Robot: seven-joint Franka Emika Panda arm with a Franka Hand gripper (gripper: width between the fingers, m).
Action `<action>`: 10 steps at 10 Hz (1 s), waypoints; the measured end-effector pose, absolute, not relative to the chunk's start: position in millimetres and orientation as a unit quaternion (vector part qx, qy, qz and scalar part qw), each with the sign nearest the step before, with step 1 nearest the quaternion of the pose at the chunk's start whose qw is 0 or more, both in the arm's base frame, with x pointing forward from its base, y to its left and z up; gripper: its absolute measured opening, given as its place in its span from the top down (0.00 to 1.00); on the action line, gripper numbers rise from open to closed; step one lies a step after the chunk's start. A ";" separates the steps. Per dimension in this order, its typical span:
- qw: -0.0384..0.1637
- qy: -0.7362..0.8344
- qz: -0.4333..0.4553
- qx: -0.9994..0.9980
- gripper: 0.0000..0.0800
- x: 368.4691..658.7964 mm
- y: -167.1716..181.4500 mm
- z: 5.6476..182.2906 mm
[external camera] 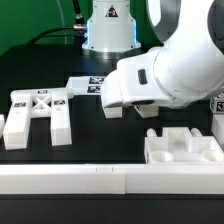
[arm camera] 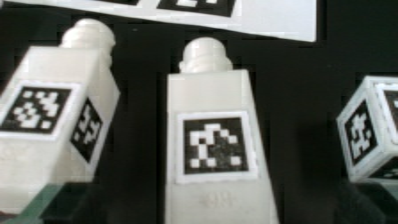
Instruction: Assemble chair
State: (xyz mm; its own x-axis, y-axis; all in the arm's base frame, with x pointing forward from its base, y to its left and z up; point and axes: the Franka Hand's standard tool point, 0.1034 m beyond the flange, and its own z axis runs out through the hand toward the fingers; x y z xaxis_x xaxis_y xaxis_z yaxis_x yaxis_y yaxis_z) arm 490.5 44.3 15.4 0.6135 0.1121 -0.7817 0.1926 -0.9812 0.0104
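Observation:
My fingers reach down beside the middle leg's lower sides, on either side of its tagged body, so it is time to close on the middle leg now.
The chair lies in loose white parts. In the wrist view, two tagged legs with rounded pegs lie side by side: one leg runs straight between my jaws, the other leg lies beside it. A third tagged part shows at the edge. My gripper is open and straddles the middle leg without gripping it; its fingertips barely show. In the exterior view the arm's wrist hides the gripper and most of both legs. The H-shaped piece lies at that view's left and the seat block at its lower right.
The marker board lies on the black table just beyond the legs. A low white wall runs along the table's front edge. Another white tagged part sits at the exterior view's far right. The robot base stands behind.

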 end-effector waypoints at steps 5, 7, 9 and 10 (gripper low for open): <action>0.047 0.086 -0.430 0.897 0.34 487.2 44.0 7.0; 0.047 0.086 -0.432 0.897 0.64 486.1 44.3 6.3; 0.048 0.088 -0.431 0.897 0.64 485.9 46.4 6.4; 0.048 0.088 -0.431 0.897 0.64 486.1 46.4 6.4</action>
